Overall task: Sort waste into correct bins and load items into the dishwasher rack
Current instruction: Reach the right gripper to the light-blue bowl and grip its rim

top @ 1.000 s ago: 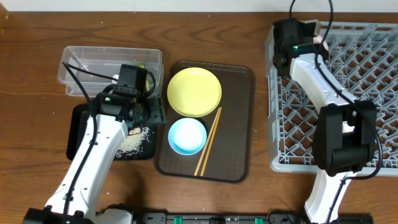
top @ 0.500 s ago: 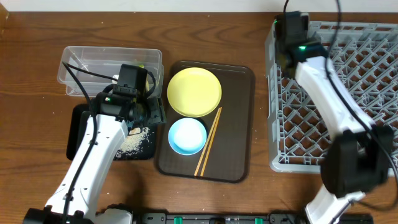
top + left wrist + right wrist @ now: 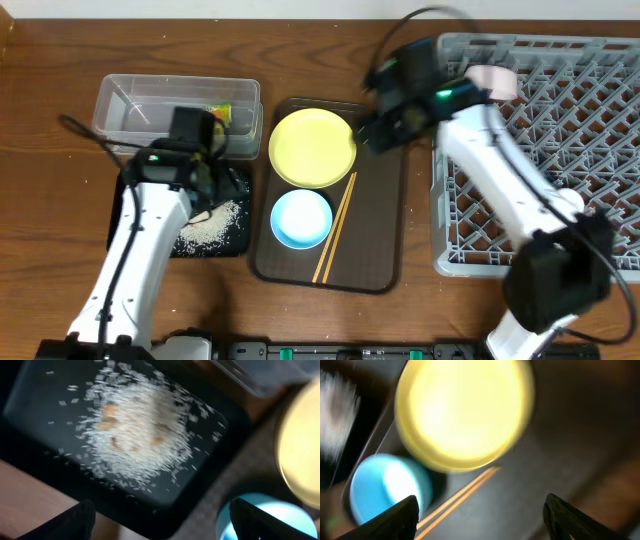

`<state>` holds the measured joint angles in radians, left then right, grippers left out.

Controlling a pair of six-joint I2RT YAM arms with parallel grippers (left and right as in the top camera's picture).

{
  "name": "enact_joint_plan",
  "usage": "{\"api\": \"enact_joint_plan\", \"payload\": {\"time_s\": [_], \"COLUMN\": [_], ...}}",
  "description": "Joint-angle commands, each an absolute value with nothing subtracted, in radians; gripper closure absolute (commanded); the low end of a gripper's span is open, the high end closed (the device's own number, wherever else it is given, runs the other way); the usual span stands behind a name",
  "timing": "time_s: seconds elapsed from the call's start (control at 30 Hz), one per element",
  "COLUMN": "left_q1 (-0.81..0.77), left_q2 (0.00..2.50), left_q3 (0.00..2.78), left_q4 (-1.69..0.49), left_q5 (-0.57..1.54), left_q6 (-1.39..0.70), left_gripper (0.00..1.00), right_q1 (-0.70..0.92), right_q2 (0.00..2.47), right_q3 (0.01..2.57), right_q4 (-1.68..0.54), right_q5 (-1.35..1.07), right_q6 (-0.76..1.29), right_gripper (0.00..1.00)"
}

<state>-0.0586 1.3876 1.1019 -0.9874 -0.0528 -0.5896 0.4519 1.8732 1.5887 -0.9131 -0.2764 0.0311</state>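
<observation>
My right gripper is to grab the light blue bowl's rim beside the chopsticks next. The bowl's body then stays free to tilt into the dishwasher rack.
Loose whitish rice crumbs (image 3: pixel 135 425) lie piled in the black tray (image 3: pixel 30 435), also seen from overhead as crumbs (image 3: pixel 212 226) in the tray (image 3: pixel 238 245). My left gripper (image 3: pixel 212 180) hovers over that tray, open and empty; its midpoint (image 3: pixel 160 525) is above the tray's edge. A yellow-green plate (image 3: pixel 312 148), a light blue bowl (image 3: pixel 301 218) and wooden chopsticks (image 3: pixel 335 228) rest on the brown serving tray. My right gripper (image 3: pixel 372 130) hangs open beside the plate (image 3: pixel 465 410), with its midpoint (image 3: pixel 480 520) above bare tray to the right of the chopsticks (image 3: pixel 455 497) and bowl (image 3: pixel 385 487). The clear tub (image 3: pixel 140 105) holds the wrapper (image 3: pixel 222 115).
The grey dishwasher rack (image 3: pixel 560 170) fills the right side, with a pale round item (image 3: pixel 492 78) near its far-left corner. The brown serving tray (image 3: pixel 385 230) sits between the bins and the rack. Both wrist views are blurred by motion.
My right arm swung from the rack's far-left corner to over the brown tray beside the yellow plate. My left gripper shifted left over the black tray and opened wider.
</observation>
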Motion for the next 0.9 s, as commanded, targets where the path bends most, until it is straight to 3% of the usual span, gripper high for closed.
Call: {"api": "enact_joint_plan", "payload": {"time_s": [0.0,0.1,0.17,0.3,0.4,0.5,0.63,0.87], "left_q1": [-0.011,0.010,0.012,0.012,0.012,0.012,0.012,0.012], "left_q2": [1.394,1.394,1.394,1.394,1.394,1.394,1.394,1.394], "left_q3": [1.114,1.114,1.114,1.114,1.114,1.114,1.114,1.114], "left_q4": [-0.995,-1.004,-1.011,-1.021,-1.029,-1.037,-1.040,-1.039], "left_q5": [-0.062,-0.060,-0.060,-0.060,-0.060,-0.060,-0.060,-0.060], "left_q6": [-0.630,-0.630,-0.630,-0.630,-0.630,-0.630,-0.630,-0.630], "left_gripper": [0.11,0.11,0.11,0.11,0.10,0.10,0.11,0.11], "right_q1": [0.533,0.595,0.626,0.664,0.671,0.671,0.671,0.671], "right_q2": [1.922,1.974,2.010,2.075,2.096,2.100,2.100,2.100], "right_q3": [1.588,1.587,1.587,1.587,1.587,1.587,1.587,1.587], "right_q4": [-0.953,-0.984,-0.994,-1.003,-1.002,-0.997,-0.999,-1.008], "right_q5": [-0.330,-0.310,-0.290,-0.277,-0.277,-0.278,-0.278,-0.281], "right_q6": [-0.016,-0.016,-0.014,0.011,0.014,0.014,0.014,0.014], "right_gripper": [0.22,0.25,0.35,0.41,0.55,0.62,0.88,0.96]}}
